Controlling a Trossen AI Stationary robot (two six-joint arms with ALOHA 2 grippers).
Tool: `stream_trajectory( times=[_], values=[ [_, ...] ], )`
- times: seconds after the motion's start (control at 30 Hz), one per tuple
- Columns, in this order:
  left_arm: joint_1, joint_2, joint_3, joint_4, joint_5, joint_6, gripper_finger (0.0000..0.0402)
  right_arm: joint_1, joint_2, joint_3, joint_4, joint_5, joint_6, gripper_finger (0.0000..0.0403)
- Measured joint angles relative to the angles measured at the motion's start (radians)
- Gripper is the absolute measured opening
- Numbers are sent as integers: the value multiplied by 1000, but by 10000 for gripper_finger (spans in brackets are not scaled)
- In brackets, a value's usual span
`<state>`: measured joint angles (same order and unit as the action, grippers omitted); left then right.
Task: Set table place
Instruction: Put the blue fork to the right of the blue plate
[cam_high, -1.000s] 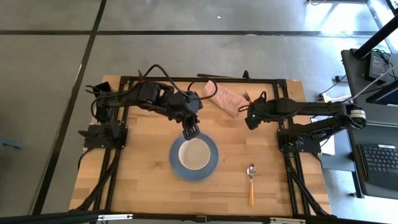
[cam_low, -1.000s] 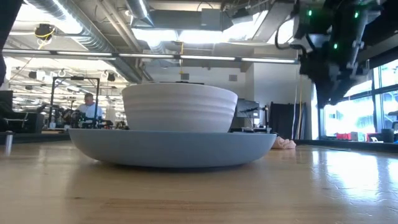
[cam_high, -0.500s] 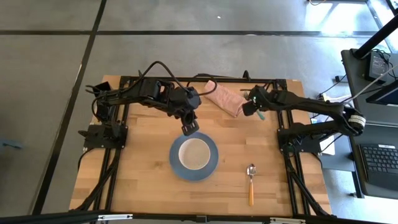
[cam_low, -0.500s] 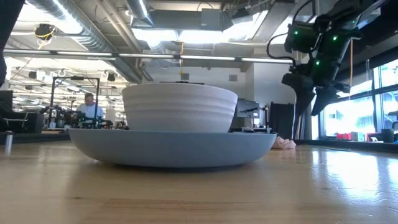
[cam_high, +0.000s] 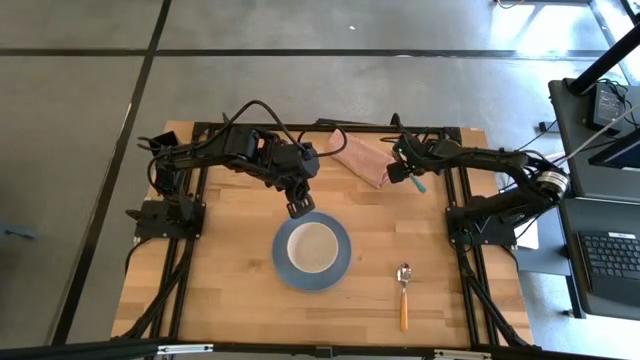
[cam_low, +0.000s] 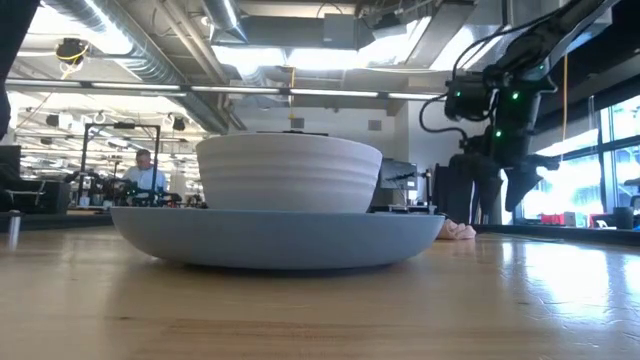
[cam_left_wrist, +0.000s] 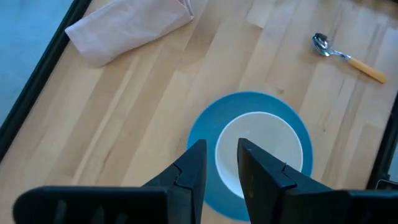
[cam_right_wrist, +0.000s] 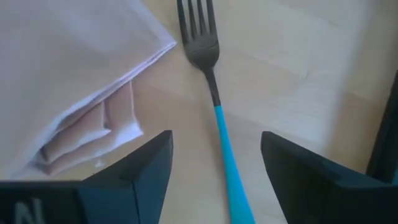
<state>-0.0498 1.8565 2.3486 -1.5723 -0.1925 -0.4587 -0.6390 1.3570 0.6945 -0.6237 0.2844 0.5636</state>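
Observation:
The robot's right gripper should lay the fork beside the plate, so it next needs to grab the fork by its teal handle (cam_high: 420, 184) (cam_right_wrist: 227, 149).
A white bowl (cam_high: 312, 246) sits in the round grey-blue plate (cam_high: 285, 262) at the table's middle. My left gripper (cam_high: 300, 208) hovers just beyond the plate's far edge, slightly open and empty; it also shows in the left wrist view (cam_left_wrist: 221, 152). The teal-handled fork (cam_right_wrist: 225, 146) lies flat on the table at the far right, beside a pink napkin (cam_right_wrist: 74, 62). My right gripper (cam_right_wrist: 216, 140) is open above the fork, one finger on either side of the handle. The orange-handled spoon (cam_high: 403, 296) lies near the front right.
The black frame rail (cam_high: 330, 128) runs along the far edge just behind the napkin (cam_high: 360, 158) and fork. Bare wood lies left of the plate and between the plate and spoon. In the low view the right arm (cam_low: 505, 150) hangs above the table behind the plate.
My left gripper has drawn back from the bowl's far rim toward the far edge. My right gripper has moved toward the far edge and lower, coming over the fork with its fingers pointing down. The bowl and plate have stayed in place.

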Motion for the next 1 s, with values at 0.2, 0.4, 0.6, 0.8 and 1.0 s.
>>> stream_trajectory(
  times=[0.2, 0.4, 0.6, 0.8, 1.0],
  values=[
    [5, 0, 0, 0, 0, 0, 83, -15, 77, 0, 8, -9, -26, 245],
    [18, 0, 0, 1, -1, 24, 82, -34, 144, 0, 66, -9, -64, 245],
    [34, 0, 0, 1, -1, 25, 82, -52, 200, 1, 160, -29, -80, 245],
    [39, 0, 0, 1, -1, 26, 82, -71, 220, 5, 169, -35, -128, 238],
    [39, 0, 0, 1, -1, 26, 82, -100, 222, 4, 183, -63, -136, 166]
  ],
)
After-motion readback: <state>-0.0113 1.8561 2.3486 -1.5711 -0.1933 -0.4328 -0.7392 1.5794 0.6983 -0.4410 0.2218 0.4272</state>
